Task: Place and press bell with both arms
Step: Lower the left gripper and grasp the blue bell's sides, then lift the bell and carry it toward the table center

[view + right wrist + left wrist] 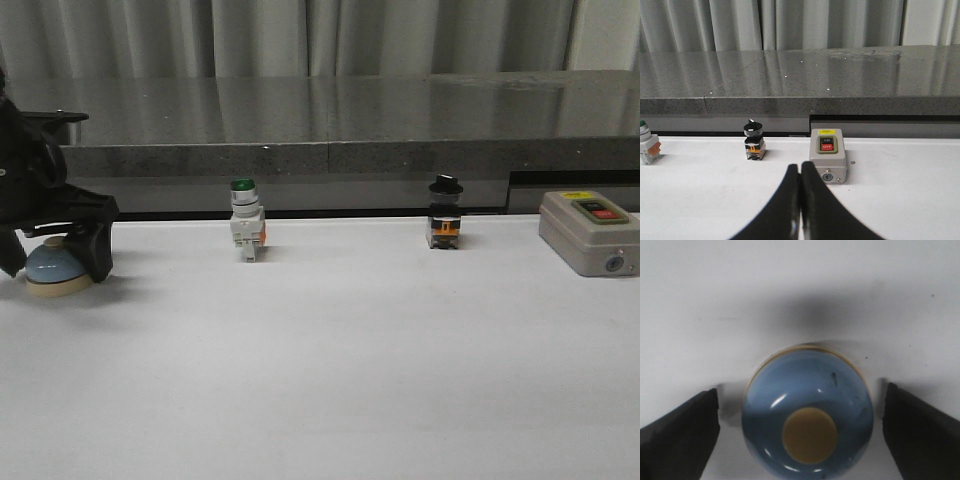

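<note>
The fingers of my left gripper reach down beside the light-blue bell [56, 268], near the white table, so it is now time to close the gripper on the bell.
The light-blue bell [56, 268] with a cream base stands on the white table at the far left. My left gripper [55, 250] is lowered over it, open, with a dark finger on each side. In the left wrist view the bell [807, 412] with its cream button lies between the two fingers [682, 432], and white gaps show on both sides. My right gripper [800, 170] is shut and empty, seen only in the right wrist view, pointing toward the grey box.
A green-capped white push-button switch [246, 225] stands at the back middle, also in the right wrist view [647, 147]. A black-knob switch [445, 215] [754, 140] stands right of it. A grey box with a red button [590, 230] [828, 155] sits at the right. A grey ledge [330, 120] runs behind.
</note>
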Controlling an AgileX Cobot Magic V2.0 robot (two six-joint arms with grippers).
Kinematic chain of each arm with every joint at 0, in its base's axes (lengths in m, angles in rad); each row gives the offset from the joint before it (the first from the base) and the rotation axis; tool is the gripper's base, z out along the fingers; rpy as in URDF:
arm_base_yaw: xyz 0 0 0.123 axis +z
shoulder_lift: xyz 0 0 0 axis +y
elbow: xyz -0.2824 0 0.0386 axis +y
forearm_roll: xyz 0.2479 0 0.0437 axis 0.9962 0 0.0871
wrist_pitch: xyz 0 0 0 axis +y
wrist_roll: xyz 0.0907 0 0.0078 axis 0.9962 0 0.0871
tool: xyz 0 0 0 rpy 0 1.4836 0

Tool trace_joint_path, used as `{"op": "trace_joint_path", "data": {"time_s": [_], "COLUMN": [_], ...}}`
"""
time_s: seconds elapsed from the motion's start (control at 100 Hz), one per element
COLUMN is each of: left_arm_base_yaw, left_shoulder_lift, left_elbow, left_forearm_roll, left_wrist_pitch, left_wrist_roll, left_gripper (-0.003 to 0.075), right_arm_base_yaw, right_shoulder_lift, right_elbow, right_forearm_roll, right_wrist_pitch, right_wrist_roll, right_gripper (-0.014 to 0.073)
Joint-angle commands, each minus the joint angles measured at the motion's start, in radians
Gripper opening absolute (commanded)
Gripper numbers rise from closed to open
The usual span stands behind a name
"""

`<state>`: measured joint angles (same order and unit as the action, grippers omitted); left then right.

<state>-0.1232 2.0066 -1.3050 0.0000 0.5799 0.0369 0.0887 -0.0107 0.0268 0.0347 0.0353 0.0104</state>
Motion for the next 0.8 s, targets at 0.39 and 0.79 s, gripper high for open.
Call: {"op": "trace_joint_path", "data": {"time_s": [0.39,0.79], "left_arm_base_yaw": [-0.008,-0.153], "left_shoulder_lift": [-0.076,-0.308], "left_elbow": [-0.033,-0.033], "left_forearm_roll": [-0.018,-0.027], "left_wrist_pitch": [-0.007,0.107], "left_wrist_roll": [-0.001,-0.001], "left_gripper": [0.0186,0.0186], "right_arm_base_yaw": [-0.007,-0.007], "right_shoulder_lift": [-0.018,-0.018], "right_elbow": [-0.014,-0.014], "right_forearm_roll": [-0.011,-0.011], "right_wrist_pitch": [-0.084,-0.084], "right_wrist_roll": [-0.01,-0.01], "right_gripper": [-0.006,-0.006]}}
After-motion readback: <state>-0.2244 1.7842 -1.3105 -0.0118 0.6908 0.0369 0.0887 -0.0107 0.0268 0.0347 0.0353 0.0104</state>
